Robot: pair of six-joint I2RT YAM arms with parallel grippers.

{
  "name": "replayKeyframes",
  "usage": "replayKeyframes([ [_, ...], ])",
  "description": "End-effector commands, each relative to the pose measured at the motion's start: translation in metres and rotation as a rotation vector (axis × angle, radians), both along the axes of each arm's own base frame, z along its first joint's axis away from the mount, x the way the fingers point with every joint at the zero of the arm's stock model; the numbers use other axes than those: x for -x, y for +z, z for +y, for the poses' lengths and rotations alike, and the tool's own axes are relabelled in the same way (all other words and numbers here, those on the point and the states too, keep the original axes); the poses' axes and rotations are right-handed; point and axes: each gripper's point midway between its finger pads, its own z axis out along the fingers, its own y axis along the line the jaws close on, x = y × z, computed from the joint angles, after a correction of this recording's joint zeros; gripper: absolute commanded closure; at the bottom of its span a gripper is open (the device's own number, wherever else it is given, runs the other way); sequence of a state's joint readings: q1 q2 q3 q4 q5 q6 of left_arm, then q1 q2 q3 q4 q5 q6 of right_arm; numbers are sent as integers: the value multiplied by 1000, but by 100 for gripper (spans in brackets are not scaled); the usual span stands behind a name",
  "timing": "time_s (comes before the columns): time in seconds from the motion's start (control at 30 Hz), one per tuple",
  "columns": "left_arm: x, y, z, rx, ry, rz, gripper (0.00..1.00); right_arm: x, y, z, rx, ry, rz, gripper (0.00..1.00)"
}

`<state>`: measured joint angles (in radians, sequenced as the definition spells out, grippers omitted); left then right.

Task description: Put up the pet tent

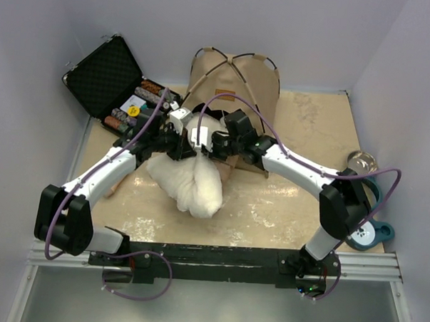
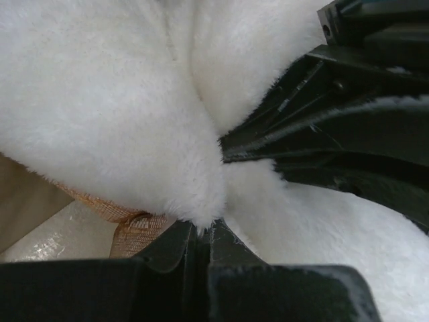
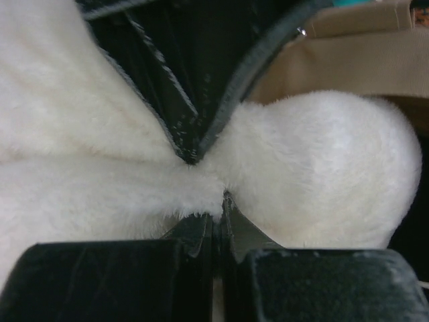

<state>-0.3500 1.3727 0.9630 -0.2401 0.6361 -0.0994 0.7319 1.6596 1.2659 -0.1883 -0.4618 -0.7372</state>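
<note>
Most of the cushion point(image 1: 191, 183) lies short of the tent's doorway, so it is too early to release. My left gripper moves the cushion toward the doorway first.
The pet tent point(image 1: 233, 75) stands at the back centre, tan, with two thin black poles crossing over its top. Its tan fabric also shows in the right wrist view point(image 3: 362, 60). A white fluffy cushion point(image 1: 191, 183) lies in front of the tent, its far end lifted towards the doorway. My left gripper point(image 1: 179, 141) is shut on the cushion's fur point(image 2: 100, 100), jaws pinched together point(image 2: 204, 228). My right gripper point(image 1: 216, 144) is shut on the cushion point(image 3: 322, 168) right beside it point(image 3: 220, 208). The two grippers face each other, almost touching. The doorway is hidden behind them.
An open black foam-lined case point(image 1: 103, 72) holding small items stands at the back left. A metal bowl point(image 1: 362, 163) and a teal object point(image 1: 374, 232) sit by the right wall. Purple cables loop over both arms. Brown mesh point(image 2: 131, 228) shows under the cushion.
</note>
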Motion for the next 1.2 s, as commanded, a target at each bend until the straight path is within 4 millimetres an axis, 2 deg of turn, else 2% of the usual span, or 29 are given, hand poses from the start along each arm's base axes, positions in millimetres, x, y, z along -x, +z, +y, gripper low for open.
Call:
replayKeyframes([
  [0.0,-3,57,-36,181,-118,-108,100,-77,67,-3,-195,-179,-150,100],
  [0.1,-20,72,-43,199,-110,-146,100,-111,63,-36,-175,-323,-125,100],
  [0.13,-25,76,-46,211,-116,-148,100,-119,63,-45,-167,-358,-132,100],
  [0.2,-34,87,-53,242,-122,-175,100,-126,50,-63,-112,-416,-134,100],
  [0.33,-64,87,-59,237,-81,-216,100,-140,32,-80,-47,-507,-166,100],
  [0.4,-80,84,-60,208,-61,-258,100,-144,39,-77,-69,-530,-148,89],
  [0.47,-96,77,-58,166,-47,-303,100,-140,53,-74,-88,-510,-138,78],
  [0.57,-116,54,-48,68,4,-290,100,-126,70,-72,-107,-471,-136,53],
  [0.63,-120,50,-38,41,43,-285,99,-116,79,-73,-110,-446,-131,39],
  [0.73,-115,59,-22,33,73,-315,72,-100,91,-79,-105,-414,-139,27],
  [0.77,-107,56,-16,25,68,-287,63,-92,91,-79,-98,-385,-127,25],
  [0.9,-89,76,1,30,44,-299,43,-65,89,-87,-67,-324,-113,16],
  [1.03,-77,87,23,25,59,-283,30,-41,86,-98,-40,-316,-46,11],
  [1.13,-63,103,37,58,49,-288,20,-17,100,-111,-48,-311,-50,9],
  [1.17,-58,106,43,50,36,-311,16,-8,99,-117,-39,-307,-44,8],
])
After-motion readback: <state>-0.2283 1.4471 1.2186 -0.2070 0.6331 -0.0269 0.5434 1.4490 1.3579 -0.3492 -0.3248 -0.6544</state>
